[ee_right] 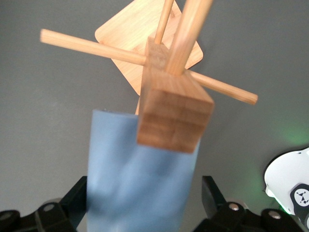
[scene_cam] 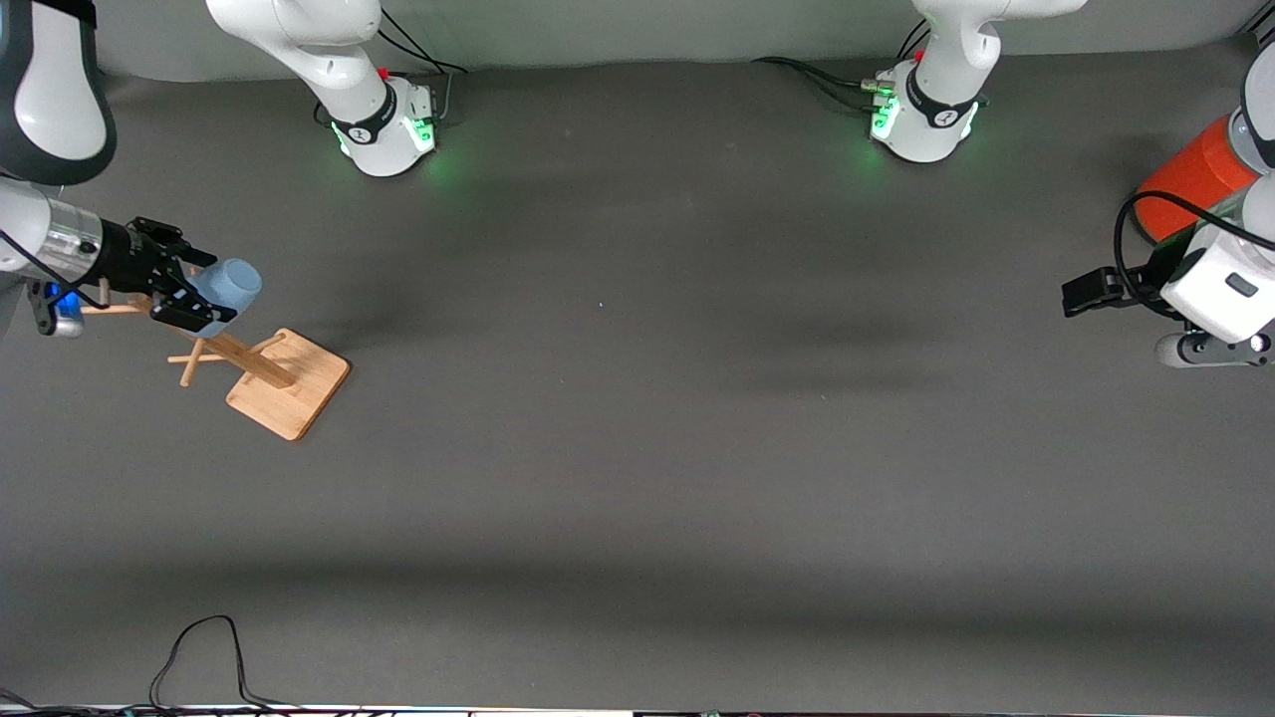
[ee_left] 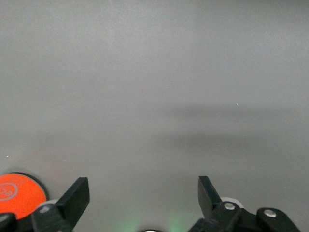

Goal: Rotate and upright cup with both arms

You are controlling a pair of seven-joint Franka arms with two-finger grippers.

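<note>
I should grab the cup by its bare body below the cup's rim [ee_right: 135, 195] with my right gripper next, because the rack's post [ee_right: 174, 111] and pegs crowd that rim.
The light-blue cup [scene_cam: 231, 284] lies sideways at the top of the wooden peg rack [scene_cam: 289, 383], toward the right arm's end of the table. My right gripper [scene_cam: 207, 291] is open, one finger on each side of the cup. In the right wrist view the cup [ee_right: 130, 179] sits between the fingers of the right gripper [ee_right: 145, 193], with a small gap at one finger, and the rack's post [ee_right: 174, 111] crosses in front of it. My left gripper [scene_cam: 1086, 292] is open and empty over the table at the left arm's end; the left gripper [ee_left: 144, 193] sees bare table and the orange-red can's top.
An orange-red can [scene_cam: 1190, 179] stands beside the left arm; its top shows in the left wrist view [ee_left: 17, 193]. The rack's pegs [scene_cam: 194, 358] stick out sideways under the right gripper. A black cable [scene_cam: 199, 647] lies at the table edge nearest the camera.
</note>
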